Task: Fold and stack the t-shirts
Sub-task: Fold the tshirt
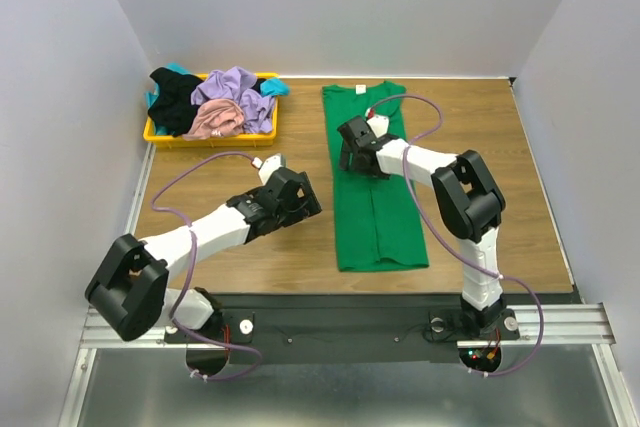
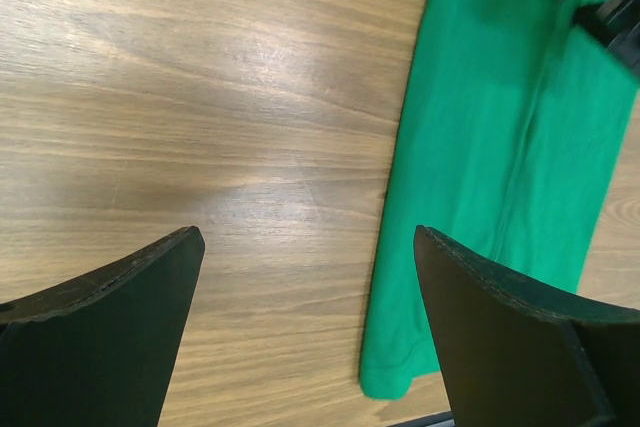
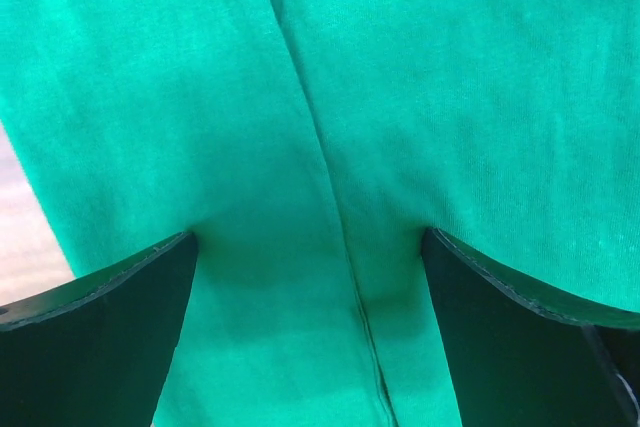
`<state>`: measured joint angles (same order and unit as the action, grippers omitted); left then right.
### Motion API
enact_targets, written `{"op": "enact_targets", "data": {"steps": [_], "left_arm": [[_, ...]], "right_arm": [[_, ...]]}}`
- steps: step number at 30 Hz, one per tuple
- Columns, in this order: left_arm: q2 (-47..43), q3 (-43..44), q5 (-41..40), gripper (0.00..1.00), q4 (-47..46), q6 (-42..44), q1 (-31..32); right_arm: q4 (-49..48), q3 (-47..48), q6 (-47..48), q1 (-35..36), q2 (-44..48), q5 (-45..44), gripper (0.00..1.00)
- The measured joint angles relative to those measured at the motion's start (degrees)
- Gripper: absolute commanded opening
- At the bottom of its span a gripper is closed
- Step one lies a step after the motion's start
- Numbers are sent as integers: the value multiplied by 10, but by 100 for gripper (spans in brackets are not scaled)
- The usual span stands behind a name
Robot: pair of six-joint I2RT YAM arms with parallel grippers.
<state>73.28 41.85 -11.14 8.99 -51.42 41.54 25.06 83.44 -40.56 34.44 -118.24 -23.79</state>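
My right gripper grabs the green t-shirt's near-end corner farthest from the tray next, to fold that end of the t-shirt toward the neck.
A bright green t-shirt (image 1: pixel 375 187) lies flat on the wooden table, folded lengthwise into a long strip with its neck at the far end. My right gripper (image 1: pixel 354 159) is open, low over the shirt's middle; its wrist view shows green cloth (image 3: pixel 320 127) with a seam between the spread fingers. My left gripper (image 1: pixel 300 197) is open and empty over bare wood left of the shirt, whose near-left corner (image 2: pixel 470 197) shows in its wrist view. Lavender (image 1: pixel 235 92), dusty pink (image 1: pixel 213 122), black (image 1: pixel 172 102) and teal shirts lie crumpled in the tray.
A shallow yellow tray (image 1: pixel 160 134) stands at the far left of the table (image 1: pixel 250 257) with the crumpled shirts piled in it. White walls close in the left, back and right. A black rail runs along the near table edge.
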Motion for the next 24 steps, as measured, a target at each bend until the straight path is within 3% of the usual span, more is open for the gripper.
{"op": "enact_targets", "data": {"steps": [5, 10, 16, 21, 24], "left_arm": [[29, 9, 13, 98, 0, 2, 5], [30, 7, 38, 98, -11, 0, 26], [31, -21, 69, 98, -44, -4, 86], [47, -37, 77, 82, -61, -17, 123], [52, -46, 79, 77, -66, -25, 138]], "right_arm": [[-4, 39, -2, -7, -21, 22, 100], [-6, 6, -4, -9, 15, 54, 100], [-7, -147, -3, -6, 210, 66, 100], [-14, -331, -23, -6, 405, 63, 100], [-11, -423, -35, -6, 477, 75, 100]]}}
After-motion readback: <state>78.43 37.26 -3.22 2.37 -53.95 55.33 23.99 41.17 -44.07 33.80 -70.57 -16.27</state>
